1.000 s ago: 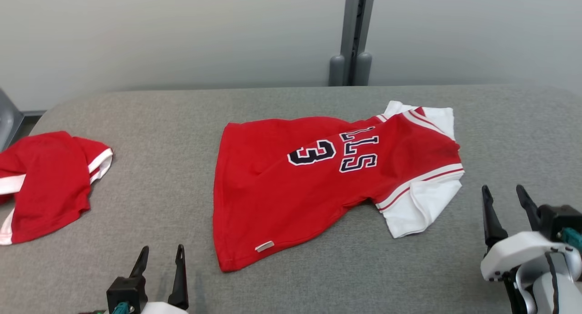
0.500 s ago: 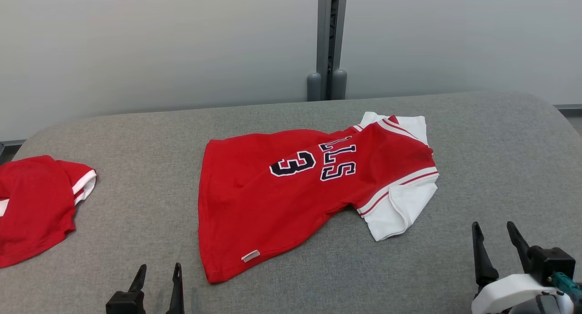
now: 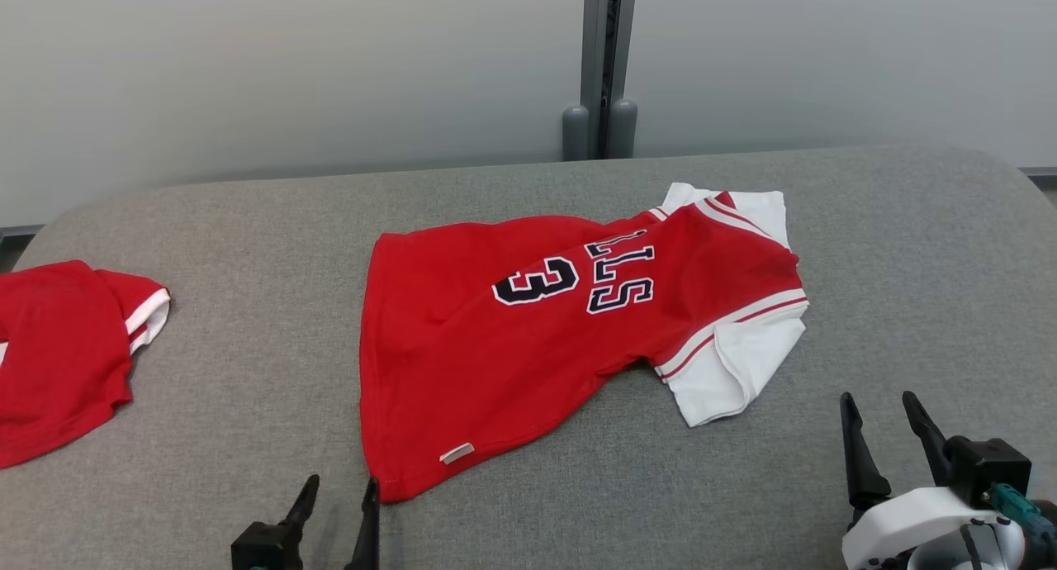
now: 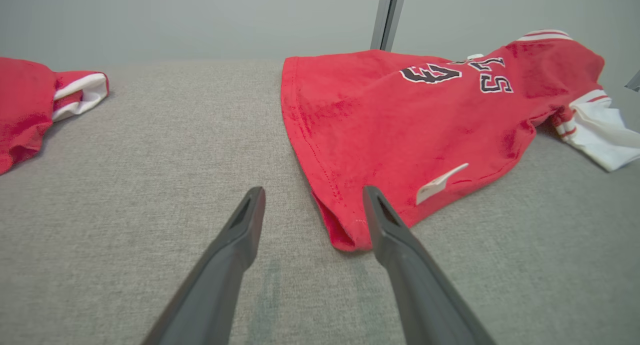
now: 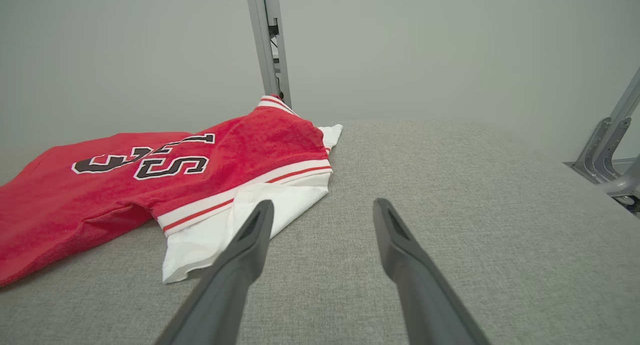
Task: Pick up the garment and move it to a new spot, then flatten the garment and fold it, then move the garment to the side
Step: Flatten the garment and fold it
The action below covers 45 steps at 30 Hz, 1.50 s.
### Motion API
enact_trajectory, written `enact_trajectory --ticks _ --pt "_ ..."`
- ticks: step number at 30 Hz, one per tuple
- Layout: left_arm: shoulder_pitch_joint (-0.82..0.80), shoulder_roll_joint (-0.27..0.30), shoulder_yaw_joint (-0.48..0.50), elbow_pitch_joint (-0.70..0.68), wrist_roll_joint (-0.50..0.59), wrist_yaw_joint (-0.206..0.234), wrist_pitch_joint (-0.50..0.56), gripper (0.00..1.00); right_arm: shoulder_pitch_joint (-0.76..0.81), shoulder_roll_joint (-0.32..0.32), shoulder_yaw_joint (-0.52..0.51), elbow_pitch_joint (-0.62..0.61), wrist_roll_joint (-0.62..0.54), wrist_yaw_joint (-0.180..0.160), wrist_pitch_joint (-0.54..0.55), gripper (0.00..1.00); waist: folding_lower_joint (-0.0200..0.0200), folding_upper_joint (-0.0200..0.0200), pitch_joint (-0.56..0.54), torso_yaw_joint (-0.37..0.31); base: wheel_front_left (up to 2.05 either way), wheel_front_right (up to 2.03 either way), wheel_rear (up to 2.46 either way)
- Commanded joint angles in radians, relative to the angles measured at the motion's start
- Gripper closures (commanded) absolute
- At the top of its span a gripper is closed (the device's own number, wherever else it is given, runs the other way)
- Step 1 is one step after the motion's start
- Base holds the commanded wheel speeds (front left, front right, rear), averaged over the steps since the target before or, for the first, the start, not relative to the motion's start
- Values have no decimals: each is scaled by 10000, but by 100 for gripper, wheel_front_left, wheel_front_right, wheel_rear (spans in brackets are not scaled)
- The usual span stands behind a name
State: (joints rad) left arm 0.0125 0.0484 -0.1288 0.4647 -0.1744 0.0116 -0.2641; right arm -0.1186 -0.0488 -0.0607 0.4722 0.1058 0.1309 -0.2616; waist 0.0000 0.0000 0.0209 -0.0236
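Observation:
The left gripper next needs to pinch the jersey by its red hem corner, because the jersey's edge is slightly open there while the jersey's red body lies flat.
The garment is a red jersey with white sleeves and a dark number 3, lying crumpled in the middle of the grey table. My left gripper stands open at the bottom edge, its fingertips just short of the jersey's near hem corner. In the left wrist view the left gripper frames that corner without holding it. My right gripper is open at the lower right, apart from the white sleeve. The right gripper holds nothing.
A second red garment with white trim lies at the table's left edge, also visible as the red garment in the left wrist view. A grey post stands against the pale wall behind. A metal frame stands off the table's right.
The head camera has shifted, so the whole scene sits differently. My left gripper has come right to the jersey's near hem corner. Both grippers stay open.

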Motion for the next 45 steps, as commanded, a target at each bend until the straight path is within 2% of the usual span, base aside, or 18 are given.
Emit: enact_trajectory --ticks 1,5,18,19,20,21,22,23,28,33,39,45 --pt "-221 41 -296 41 -291 -128 -3 0 -172 -43 15 6 31 -3 -47 0 0 0 218 14 0 0 0" --pt "-423 42 -926 328 -974 -291 -3 0 -282 -46 94 14 75 -3 -47 0 0 0 556 -24 0 0 0" --pt "-1101 42 -1435 923 -1437 17 -3 0 -777 -45 130 26 3 -3 -48 0 0 0 1123 -210 0 0 0" --pt "-1112 44 -1459 975 -1474 -5 -3 15 -791 -45 126 18 13 -3 -48 0 0 0 1142 -208 0 0 0" --pt "-1134 44 -1485 1020 -1495 -29 -3 52 -794 -45 122 17 29 -3 -48 0 0 0 1155 -204 0 0 0" --pt "-1166 42 -1500 1040 -1534 -30 -3 74 -791 -45 127 18 37 -3 -48 0 0 0 1164 -198 0 0 0" --pt "-1199 42 -1497 1032 -1582 -23 -3 89 -791 -45 132 31 52 -3 -48 0 0 0 1173 -187 0 0 0" --pt "-1216 42 -1515 1029 -1593 -25 -3 100 -799 -45 139 37 51 -3 -48 0 0 0 1180 -173 0 0 0" --pt "-1304 41 -1195 604 -1533 125 -3 100 -912 -44 316 62 93 -3 -48 0 0 0 1226 -64 0 0 0" --pt "-1113 47 -262 -239 -1090 526 -3 100 -1063 -46 781 94 314 -1 -48 0 0 0 1322 171 0 0 0" --pt "-977 41 318 -184 -733 365 -3 100 -1508 -49 1666 478 418 -3 -48 0 0 0 1452 413 0 0 0" --pt "-1199 44 119 -44 -904 254 -3 100 -2271 -58 2148 1439 147 -3 -48 0 0 0 1682 656 0 0 0"
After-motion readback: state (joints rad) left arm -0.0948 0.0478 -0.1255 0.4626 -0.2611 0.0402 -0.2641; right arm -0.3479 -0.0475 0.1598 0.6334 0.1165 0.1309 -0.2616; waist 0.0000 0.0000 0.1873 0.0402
